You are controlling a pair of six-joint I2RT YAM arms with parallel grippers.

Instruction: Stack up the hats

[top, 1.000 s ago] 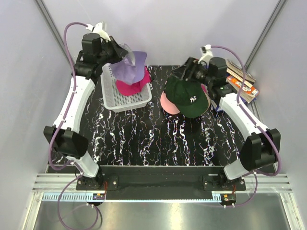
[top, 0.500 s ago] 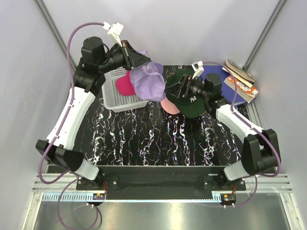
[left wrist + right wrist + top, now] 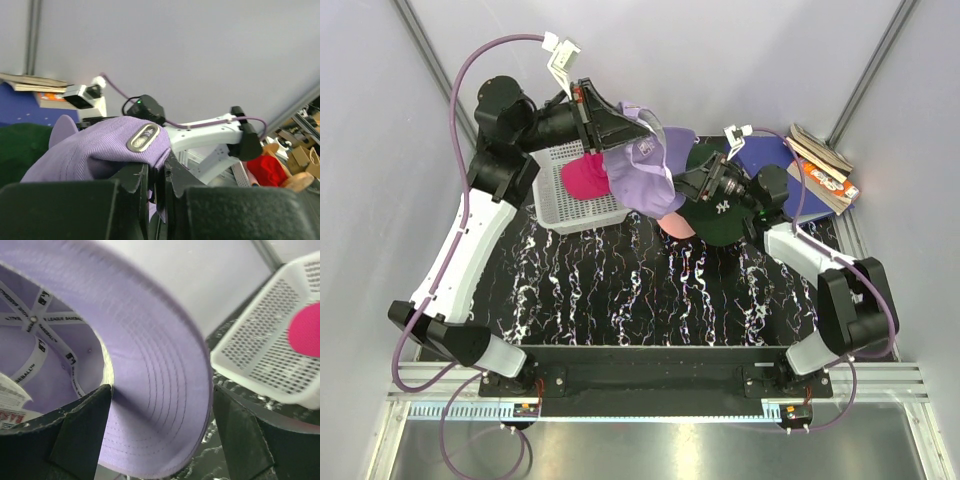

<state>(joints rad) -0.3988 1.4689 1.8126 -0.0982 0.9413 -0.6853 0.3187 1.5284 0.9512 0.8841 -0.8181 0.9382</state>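
Note:
The right gripper grips the lavender cap by the side of its brim (image 3: 678, 174) next. That leaves the lavender cap's opening free to stack over the green cap (image 3: 722, 212).
My left gripper (image 3: 618, 126) is shut on the back strap of the lavender cap (image 3: 642, 172) and holds it in the air between the basket and the dark green cap (image 3: 722, 212). In the left wrist view the jaws (image 3: 156, 172) pinch the lavender fabric (image 3: 95, 150). My right gripper (image 3: 703, 186) is open, and its fingers stand on either side of the lavender brim (image 3: 165, 405) without closing on it. The green cap sits on a light pink cap (image 3: 674, 226). A magenta cap (image 3: 582, 176) lies in the basket. No tan cap shows.
The grey mesh basket (image 3: 582, 210) stands at the back left and also shows in the right wrist view (image 3: 260, 355). Books and a box (image 3: 825, 168) and a blue item (image 3: 762, 155) lie at the back right. The mat is black marbled.
My left arm carried the lavender cap from above the basket to the right, toward the green cap. My right gripper moved left and toward the front to meet the brim.

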